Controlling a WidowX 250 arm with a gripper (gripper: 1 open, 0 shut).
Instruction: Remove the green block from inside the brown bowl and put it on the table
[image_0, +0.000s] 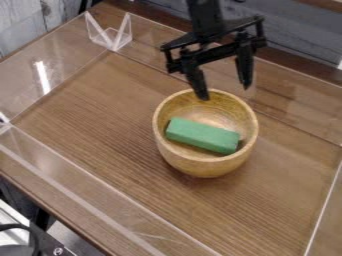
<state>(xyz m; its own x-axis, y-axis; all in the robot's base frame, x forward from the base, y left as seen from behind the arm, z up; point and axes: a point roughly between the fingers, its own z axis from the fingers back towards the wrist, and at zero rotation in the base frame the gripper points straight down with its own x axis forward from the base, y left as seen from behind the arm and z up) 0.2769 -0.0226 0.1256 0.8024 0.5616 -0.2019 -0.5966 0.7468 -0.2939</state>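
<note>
The robot's gripper should next take the green block (202, 136) from the brown bowl onto the table, so it should grab the block by its long sides.
The green block (202, 136) lies flat inside the brown bowl (173, 153), angled from upper left to lower right. The bowl sits on the table (94, 110) right of centre. My gripper (223, 79) hangs above the bowl's far rim, pointing down, its two dark fingers (201, 82) spread wide apart. It is open with nothing between the fingers and does not touch the block or the bowl.
Low clear acrylic walls (40, 72) border the tabletop on all sides. A small clear angled piece (110, 32) stands at the back left corner. Bare wood stretches left of and in front of the bowl.
</note>
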